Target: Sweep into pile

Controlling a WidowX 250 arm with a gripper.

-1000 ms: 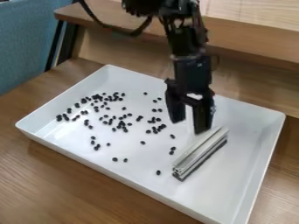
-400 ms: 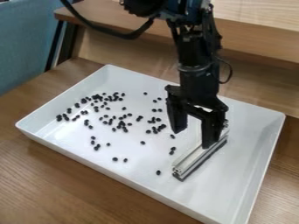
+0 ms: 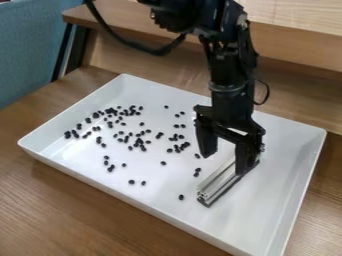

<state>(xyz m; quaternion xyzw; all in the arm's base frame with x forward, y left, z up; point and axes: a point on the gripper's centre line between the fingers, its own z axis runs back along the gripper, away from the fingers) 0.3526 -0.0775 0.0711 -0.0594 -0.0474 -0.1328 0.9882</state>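
My gripper is to grab the silver metal bar [image 3: 220, 182] by one end next, so it can sweep the scattered black beans into a pile.
The black gripper [image 3: 224, 162] hangs low over the right half of the white tray [image 3: 267, 216], its fingers spread apart. One finger [image 3: 244, 159] is at the far part of the silver metal bar [image 3: 220, 182] and partly hides it; the other finger [image 3: 208, 145] is to the left of the bar. Whether the right finger touches the bar I cannot tell. The bar lies slantwise on the tray floor. Many small black beans [image 3: 139, 142] are scattered over the left and middle of the tray, a few of them close to the bar's left side.
Raised tray walls surround the work area. The tray stands on a brown wooden table [image 3: 80, 210]. Behind it runs a wooden ledge [image 3: 294, 45], and a blue-grey surface [image 3: 30, 47] is at the upper left. A black cable hangs from the arm.
The gripper has come down and to the right, so that one finger now overlaps the bar's far part. The bar and the beans have stayed in place.
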